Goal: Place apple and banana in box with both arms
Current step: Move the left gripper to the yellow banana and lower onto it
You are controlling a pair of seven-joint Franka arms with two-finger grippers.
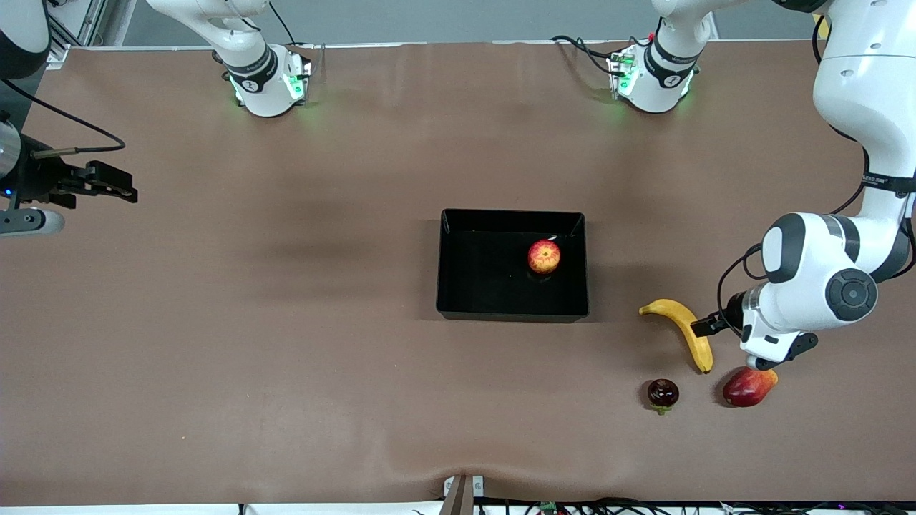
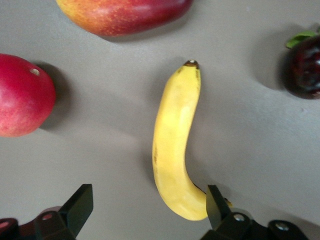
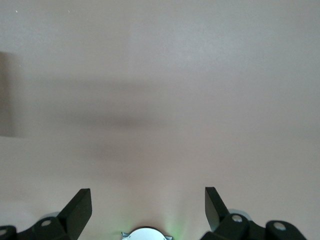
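The left gripper has to place the banana in the black box [image 1: 478,275] beside the apple, so it needs to grab the banana by its curved middle [image 1: 684,318].
The apple [image 1: 544,257], red with yellow streaks, lies in the black box [image 1: 478,275] at mid-table, toward the left arm's end of it. The yellow banana [image 1: 683,330] [image 2: 175,145] lies on the table beside the box, toward the left arm's end and nearer the front camera. My left gripper [image 1: 705,326] [image 2: 148,207] hangs low over the banana with its jaws wide open. One end of the banana runs under one fingertip [image 2: 215,202] and out past it; nothing is gripped. My right gripper [image 1: 118,184] [image 3: 148,207] waits open over bare table at the right arm's end.
A red-orange mango [image 1: 748,387] [image 2: 125,15] and a dark round fruit [image 1: 663,394] [image 2: 305,65] lie close to the banana, nearer the front camera. In the left wrist view a plain red round fruit [image 2: 22,95] also lies beside the banana.
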